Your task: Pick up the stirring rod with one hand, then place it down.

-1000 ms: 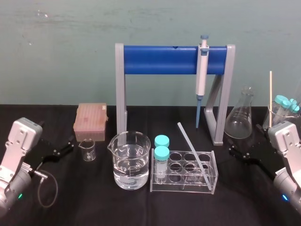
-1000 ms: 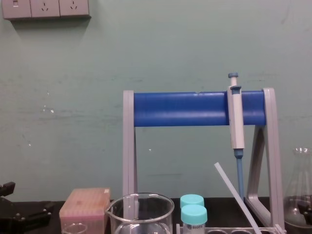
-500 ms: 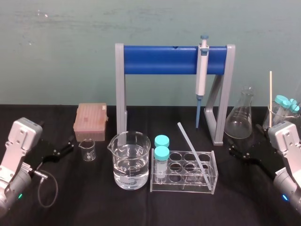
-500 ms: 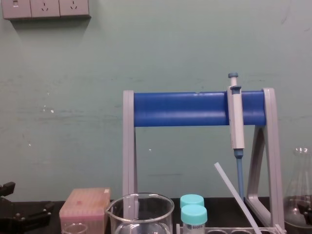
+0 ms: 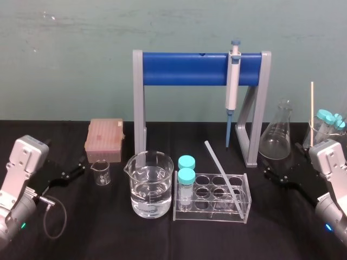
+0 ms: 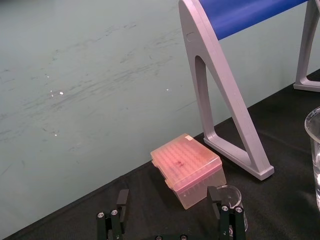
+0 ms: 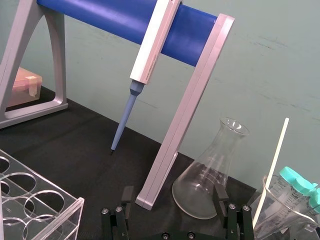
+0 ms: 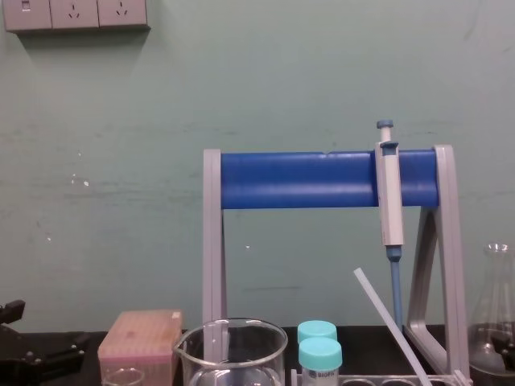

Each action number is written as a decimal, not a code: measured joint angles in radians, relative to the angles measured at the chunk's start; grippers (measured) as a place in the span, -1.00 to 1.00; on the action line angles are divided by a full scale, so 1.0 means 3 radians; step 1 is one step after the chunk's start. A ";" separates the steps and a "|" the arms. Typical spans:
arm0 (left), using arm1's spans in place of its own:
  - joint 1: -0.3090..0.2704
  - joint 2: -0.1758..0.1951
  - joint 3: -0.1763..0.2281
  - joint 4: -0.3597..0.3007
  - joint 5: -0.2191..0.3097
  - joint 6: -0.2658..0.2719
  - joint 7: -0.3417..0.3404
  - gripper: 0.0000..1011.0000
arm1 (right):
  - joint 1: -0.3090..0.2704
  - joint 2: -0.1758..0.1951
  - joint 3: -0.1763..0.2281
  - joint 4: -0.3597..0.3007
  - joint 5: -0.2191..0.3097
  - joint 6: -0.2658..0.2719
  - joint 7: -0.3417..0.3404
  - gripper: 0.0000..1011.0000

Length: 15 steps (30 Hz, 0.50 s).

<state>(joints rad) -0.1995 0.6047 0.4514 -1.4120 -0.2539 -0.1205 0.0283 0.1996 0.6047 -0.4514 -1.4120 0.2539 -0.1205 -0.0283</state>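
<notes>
The stirring rod's lower end sits down inside the clear rack [image 8: 402,380], so my right gripper grips the rod by its free upper part [image 8: 381,310] next.
The stirring rod [image 5: 223,179] is a thin translucent whitish stick leaning in the clear test tube rack [image 5: 212,215], its upper end tilted toward the back left; in the chest view the stirring rod [image 8: 391,323] rises from the rack in front of the stand. My left gripper [image 5: 73,169] rests open near the table's left edge, far from the rod. Its fingers [image 6: 122,197] stand apart with nothing between them. Off to the rack's right, my right gripper [image 5: 276,176] is open and empty too, its fingers [image 7: 218,196] spread wide.
A water-filled beaker [image 5: 151,184] and two teal-capped tubes [image 5: 186,176] stand left of the rod. Behind is a blue-barred stand [image 5: 187,69] holding a pipette [image 5: 232,86]. A pink tip box [image 5: 104,140] and a small beaker [image 5: 101,171] sit left; a flask [image 5: 276,135] and a beaker holding tubes and a stick [image 5: 324,127] sit right.
</notes>
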 joint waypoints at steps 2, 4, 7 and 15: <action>0.0000 0.0000 0.0000 0.0000 0.0000 0.0000 0.0000 0.98 | -0.0001 -0.0001 0.0001 0.0000 0.0000 0.0000 0.0001 0.98; 0.0000 0.0000 0.0000 0.0000 0.0000 0.0000 0.0000 0.98 | -0.0027 0.0003 0.0043 -0.0030 0.0007 -0.0116 0.0054 0.98; 0.0000 0.0000 0.0000 0.0000 0.0000 0.0000 0.0000 0.98 | -0.0057 0.0017 0.0079 -0.0080 0.0033 -0.0249 0.0134 0.98; 0.0000 0.0000 0.0000 0.0000 0.0000 0.0000 0.0000 0.98 | -0.0112 0.0080 0.0113 -0.0261 0.0066 -0.0716 0.0507 0.98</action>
<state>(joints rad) -0.1995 0.6047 0.4514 -1.4120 -0.2539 -0.1205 0.0283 0.1661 0.6286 -0.4174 -1.4902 0.2737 -0.3354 0.1239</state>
